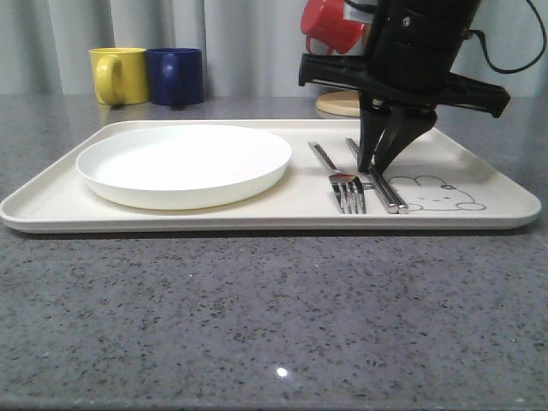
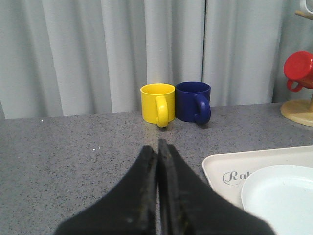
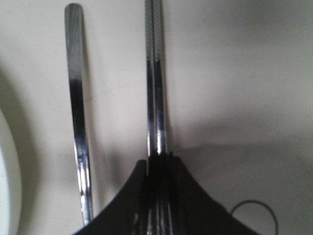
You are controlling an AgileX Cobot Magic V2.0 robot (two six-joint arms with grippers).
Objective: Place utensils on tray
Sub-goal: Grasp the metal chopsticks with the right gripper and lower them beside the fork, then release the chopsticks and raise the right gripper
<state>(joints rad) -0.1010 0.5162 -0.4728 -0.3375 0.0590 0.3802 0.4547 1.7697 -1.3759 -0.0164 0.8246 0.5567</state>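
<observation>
I should let go of the chopsticks with my right gripper, because the chopsticks are lying flat on the cream tray beside the silver fork (image 1: 347, 193).
The cream tray (image 1: 51, 201) lies across the counter, and its corner with script lettering appears in the left wrist view (image 2: 220, 164). On its right half rest two of the utensils, side by side: a silver fork (image 1: 347, 193) and a pair of chopsticks (image 1: 385, 190). My right gripper (image 1: 370, 167) points down onto the chopsticks (image 3: 154, 73) and is shut on them (image 3: 157, 159) while they lie on the tray; the fork handle (image 3: 76, 98) runs parallel beside it. My left gripper (image 2: 157, 144) hovers over the counter out in front and to the left of the tray, shut and holding nothing.
A round white plate (image 1: 184, 163) fills the tray's left half. A yellow mug (image 1: 118, 75) and a blue mug (image 1: 175, 75) stand behind the tray by the curtain. A red mug (image 1: 330, 24) hangs on a wooden stand (image 1: 342, 103) at the back right.
</observation>
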